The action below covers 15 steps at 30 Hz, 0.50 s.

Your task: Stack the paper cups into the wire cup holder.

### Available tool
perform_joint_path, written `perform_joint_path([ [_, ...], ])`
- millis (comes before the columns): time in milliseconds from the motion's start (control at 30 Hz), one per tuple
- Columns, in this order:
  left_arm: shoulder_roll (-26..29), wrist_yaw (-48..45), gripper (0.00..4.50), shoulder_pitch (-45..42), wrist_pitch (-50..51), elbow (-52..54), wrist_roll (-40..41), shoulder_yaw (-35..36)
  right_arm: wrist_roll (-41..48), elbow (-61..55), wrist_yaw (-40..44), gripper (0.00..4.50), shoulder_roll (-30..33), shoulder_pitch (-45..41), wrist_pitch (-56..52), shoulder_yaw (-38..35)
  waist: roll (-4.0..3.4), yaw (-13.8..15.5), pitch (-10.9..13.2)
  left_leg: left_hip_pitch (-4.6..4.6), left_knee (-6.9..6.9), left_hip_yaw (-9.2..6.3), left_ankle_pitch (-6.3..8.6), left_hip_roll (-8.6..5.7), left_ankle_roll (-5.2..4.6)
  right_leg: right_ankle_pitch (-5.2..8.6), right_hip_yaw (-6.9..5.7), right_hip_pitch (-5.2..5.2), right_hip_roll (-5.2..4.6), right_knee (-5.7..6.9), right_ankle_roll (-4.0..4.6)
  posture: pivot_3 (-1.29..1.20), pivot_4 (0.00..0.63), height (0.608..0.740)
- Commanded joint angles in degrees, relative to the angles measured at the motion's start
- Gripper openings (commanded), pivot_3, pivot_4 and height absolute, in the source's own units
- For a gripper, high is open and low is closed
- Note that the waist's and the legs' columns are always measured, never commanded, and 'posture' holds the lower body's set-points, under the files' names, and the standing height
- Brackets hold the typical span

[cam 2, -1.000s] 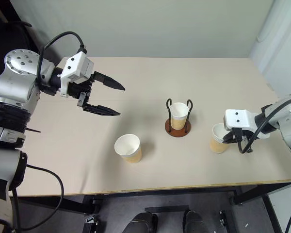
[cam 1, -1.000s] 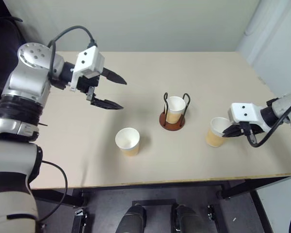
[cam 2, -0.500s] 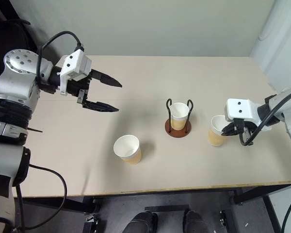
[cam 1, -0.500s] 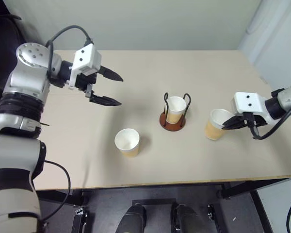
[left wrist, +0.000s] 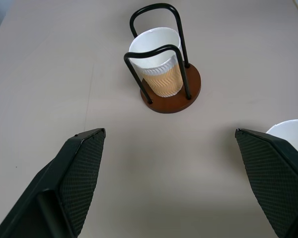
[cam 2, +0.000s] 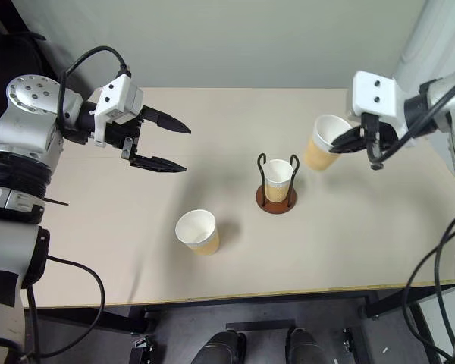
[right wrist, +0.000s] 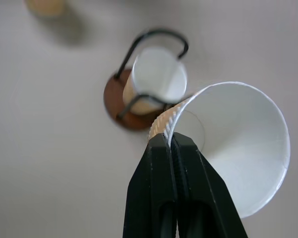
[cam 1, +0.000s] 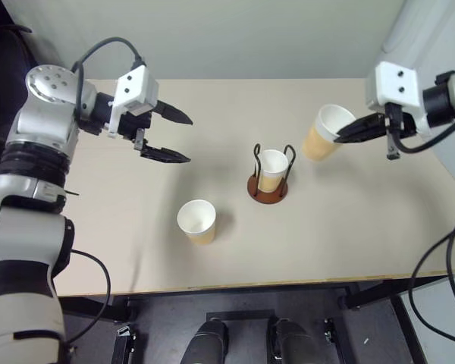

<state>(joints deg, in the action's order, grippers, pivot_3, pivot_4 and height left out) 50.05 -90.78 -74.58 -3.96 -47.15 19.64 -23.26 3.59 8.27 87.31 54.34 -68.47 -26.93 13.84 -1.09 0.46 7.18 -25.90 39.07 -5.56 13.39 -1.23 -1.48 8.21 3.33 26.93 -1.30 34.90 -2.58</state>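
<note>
The third paper cup has an opening about as wide as my spread fingers, so my left gripper will next grab the cup by the thin side at its rim [cam 1: 197, 202].
The wire cup holder [cam 1: 268, 187] stands mid-table with one paper cup [cam 1: 272, 170] seated between its black loops. My right gripper [cam 1: 352, 130] is shut on the rim of a second paper cup [cam 1: 323, 133], held tilted in the air above the table, up and to the right of the holder. In the right wrist view this cup [right wrist: 238, 144] hangs just beside the holder [right wrist: 134, 106]. A third paper cup [cam 1: 197, 221] stands upright on the table to the holder's front left. My left gripper [cam 1: 174, 138] hovers open over the table's left part, holding nothing.
The beige table [cam 1: 349, 227] ends at a front edge near the bottom of the head views. A pale wall runs behind it and a light curtain [cam 1: 432, 45] hangs at the far right.
My right gripper has lifted its cup off the table and carried it up and leftward, closer to the holder. The left arm stayed in place.
</note>
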Motion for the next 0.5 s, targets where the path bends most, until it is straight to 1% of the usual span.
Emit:
perform_joint_path([
  [33, 0.24, -1.72, 4.50, -2.00, -1.15, -0.19, 0.31, 1.45, -0.18, 0.57, -0.96, 0.02, -1.03, -3.69, -0.48, -0.74, 0.00, 0.06, 0.00, 0.00, -0.01, -0.01, 0.00, -0.02, 0.00, 0.01, -0.04, 0.01, 0.01, -0.01, 0.02, 0.00, 0.150, 0.740],
  [133, -0.02, -1.72, 4.50, -2.38, -1.11, -0.61, 0.21, 1.52, 0.07, 1.73, -2.28, 0.02, -4.69, -6.30, -0.41, -0.46, 0.00, -0.09, 0.00, -0.04, -0.04, -0.01, 0.00, -0.04, 0.01, 0.02, -0.04, 0.06, 0.00, -0.01, 0.03, 0.00, 0.150, 0.740],
  [267, 0.02, -1.72, 4.50, -2.41, -0.95, -0.56, 0.26, 1.63, 0.03, 1.90, -3.05, 0.02, -8.14, -6.60, -0.23, 0.21, 0.00, -0.14, 0.00, -0.06, -0.04, -0.07, -0.02, 0.02, 0.04, 0.04, -0.03, 0.10, -0.01, 0.01, 0.07, 0.00, 0.150, 0.740],
  [500, 0.83, -1.72, 4.50, -1.83, -0.60, 0.48, 0.57, 1.67, -1.94, 4.41, -3.90, 0.02, -11.00, -5.76, 3.30, 2.03, 0.01, -0.09, -0.01, -0.11, -0.05, -0.05, -0.05, -0.03, 0.09, 0.05, -0.09, 0.16, -0.01, 0.03, 0.11, 0.00, 0.150, 0.740],
])
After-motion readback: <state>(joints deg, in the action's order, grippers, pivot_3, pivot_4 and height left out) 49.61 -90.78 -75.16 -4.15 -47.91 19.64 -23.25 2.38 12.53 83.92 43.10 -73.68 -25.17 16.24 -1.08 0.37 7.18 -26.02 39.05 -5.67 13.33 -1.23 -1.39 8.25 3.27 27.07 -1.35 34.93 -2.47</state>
